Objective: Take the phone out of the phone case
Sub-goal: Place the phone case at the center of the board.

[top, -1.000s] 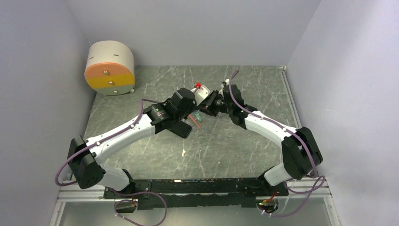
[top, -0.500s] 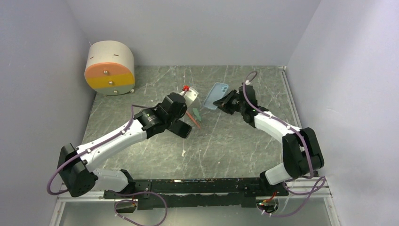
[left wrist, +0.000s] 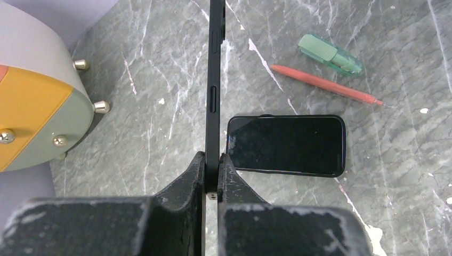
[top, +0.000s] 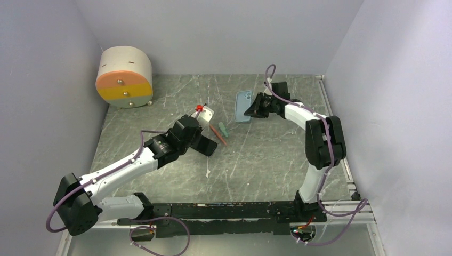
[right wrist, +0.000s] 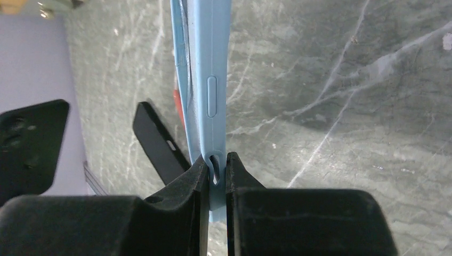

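Note:
The case [top: 243,106] is still tilted well above the table and would come down onto it if I opened now, so my right gripper should keep hold of it and first lower it about 7 cm and move about 2 cm outward, then let go.
The phone [left wrist: 215,80] is a thin black slab seen edge-on, and my left gripper [left wrist: 213,160] is shut on its near end. The phone is black, held by the left gripper [top: 198,119] left of centre. The light blue phone case [top: 243,106] is apart from it at the back of the table. My right gripper [top: 255,109] is shut on the case's edge. In the right wrist view the case [right wrist: 211,80] runs upward from the right gripper [right wrist: 216,160], looking empty.
A second black phone [top: 206,145] lies flat on the table, below the held phone [left wrist: 287,144]. A red pen [top: 219,134] and a green cap [top: 223,128] lie beside it. A drum-shaped drawer unit [top: 123,77] stands at the back left. A white scrap [top: 207,172] lies nearer the front.
The two grippers were together at the centre a second ago. The left has drawn back left with the phone, and the right has carried the blue case away to the back right.

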`<state>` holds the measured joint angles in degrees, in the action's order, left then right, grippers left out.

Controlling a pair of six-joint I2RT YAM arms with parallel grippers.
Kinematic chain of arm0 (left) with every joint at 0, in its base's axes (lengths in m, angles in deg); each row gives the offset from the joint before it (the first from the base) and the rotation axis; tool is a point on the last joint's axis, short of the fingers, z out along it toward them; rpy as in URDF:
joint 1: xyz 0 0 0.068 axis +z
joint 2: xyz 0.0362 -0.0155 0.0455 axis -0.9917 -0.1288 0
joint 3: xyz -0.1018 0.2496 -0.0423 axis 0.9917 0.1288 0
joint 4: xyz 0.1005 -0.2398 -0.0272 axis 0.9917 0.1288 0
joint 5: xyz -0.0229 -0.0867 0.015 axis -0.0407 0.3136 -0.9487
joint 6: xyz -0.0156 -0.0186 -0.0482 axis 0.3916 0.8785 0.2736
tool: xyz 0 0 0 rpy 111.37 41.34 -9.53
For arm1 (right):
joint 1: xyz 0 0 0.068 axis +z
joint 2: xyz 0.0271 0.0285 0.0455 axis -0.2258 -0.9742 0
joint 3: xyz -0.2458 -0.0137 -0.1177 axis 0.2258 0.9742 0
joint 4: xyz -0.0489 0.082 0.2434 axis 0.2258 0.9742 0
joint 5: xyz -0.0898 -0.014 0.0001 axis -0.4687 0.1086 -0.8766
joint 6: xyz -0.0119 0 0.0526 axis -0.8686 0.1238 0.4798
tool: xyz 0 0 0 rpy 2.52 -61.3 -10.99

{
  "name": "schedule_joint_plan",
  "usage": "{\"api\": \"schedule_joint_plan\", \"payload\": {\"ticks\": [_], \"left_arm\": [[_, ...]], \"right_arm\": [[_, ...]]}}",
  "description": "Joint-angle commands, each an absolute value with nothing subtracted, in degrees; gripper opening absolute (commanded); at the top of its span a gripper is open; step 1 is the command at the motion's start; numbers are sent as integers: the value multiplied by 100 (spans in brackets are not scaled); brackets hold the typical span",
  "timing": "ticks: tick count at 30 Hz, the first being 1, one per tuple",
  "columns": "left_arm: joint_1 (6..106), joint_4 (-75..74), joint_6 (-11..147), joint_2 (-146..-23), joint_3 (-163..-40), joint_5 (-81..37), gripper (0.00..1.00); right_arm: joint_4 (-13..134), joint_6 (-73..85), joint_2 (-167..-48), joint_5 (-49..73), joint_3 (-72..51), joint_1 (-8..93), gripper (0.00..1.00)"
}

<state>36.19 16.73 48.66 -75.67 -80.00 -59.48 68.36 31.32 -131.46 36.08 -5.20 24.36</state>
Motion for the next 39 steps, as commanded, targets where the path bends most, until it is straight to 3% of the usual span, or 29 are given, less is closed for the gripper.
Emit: {"api": "schedule_joint_plan", "payload": {"ticks": [1, 8, 14, 24, 32, 39], "left_arm": [[3638, 833, 4762, -7318, -8001, -6078, 2], [3642, 908, 4830, -7293, -7998, -5990, 3], [3638, 935, 4875, -7319, -8049, -5937, 3], [3644, 1060, 4906, -7357, -8132, -5859, 3], [3637, 1080, 4977, -7372, -8189, -5762, 3], [3630, 1039, 4908, -7544, -8274, -5610, 3]], "right_arm": [[6957, 2598, -13491, 3880, -818, 2444, 0], [7368, 2099, -14440, 3962, -1643, 2442, 0], [7594, 1969, -14799, 3816, -1874, 2359, 10], [7406, 2095, -14762, 3589, -1620, 2192, 38], [7762, 1963, -14249, 2863, -1537, 2052, 68], [7419, 3138, -12823, 2346, -511, 2100, 71]]}}
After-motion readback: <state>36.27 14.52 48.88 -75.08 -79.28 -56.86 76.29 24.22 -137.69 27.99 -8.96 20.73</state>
